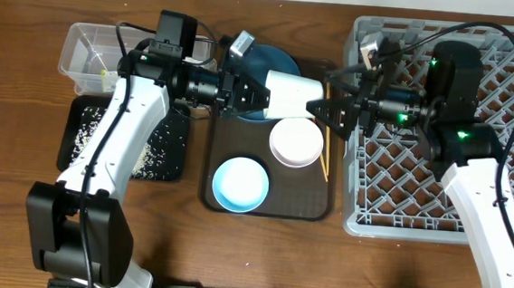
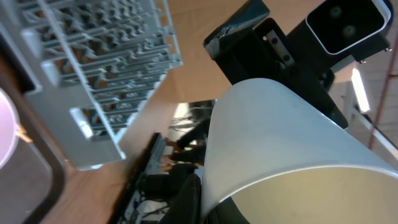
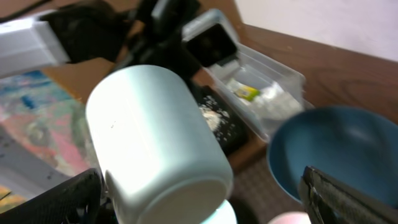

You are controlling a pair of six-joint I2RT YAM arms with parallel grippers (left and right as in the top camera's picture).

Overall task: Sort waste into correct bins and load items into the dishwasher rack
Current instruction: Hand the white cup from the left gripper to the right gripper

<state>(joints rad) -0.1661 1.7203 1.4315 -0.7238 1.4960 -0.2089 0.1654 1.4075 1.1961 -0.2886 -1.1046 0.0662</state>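
The small white cup should go into the rack opening first, so the robot's right gripper should reach for it and grab its base end (image 1: 312, 95) (image 3: 173, 179), which leaves the cup's rim free.
My left gripper (image 1: 262, 94) is shut on the rim of the small white cup (image 1: 290, 93) and holds it on its side above the brown tray. It also shows in the left wrist view (image 2: 208, 202), clamped on the cup (image 2: 280, 137). My right gripper (image 1: 329, 108) is open and faces the cup's base. In the right wrist view its fingers (image 3: 205, 202) stand wide either side of the cup (image 3: 155, 143). The dark-blue bowl (image 1: 261, 64) lies behind the cup. The cream bowl (image 1: 295, 142), light-blue bowl (image 1: 240, 183) and chopsticks (image 1: 323, 153) lie on the brown tray.
The grey rack (image 1: 470, 204) fills the right side. The clear tub (image 1: 86, 55) at the far left holds the wrapper (image 3: 247, 93) and tissue (image 3: 273, 99). The black tray (image 1: 171, 147) holds rice grains. The brown tray (image 1: 312, 202) sits in the middle.
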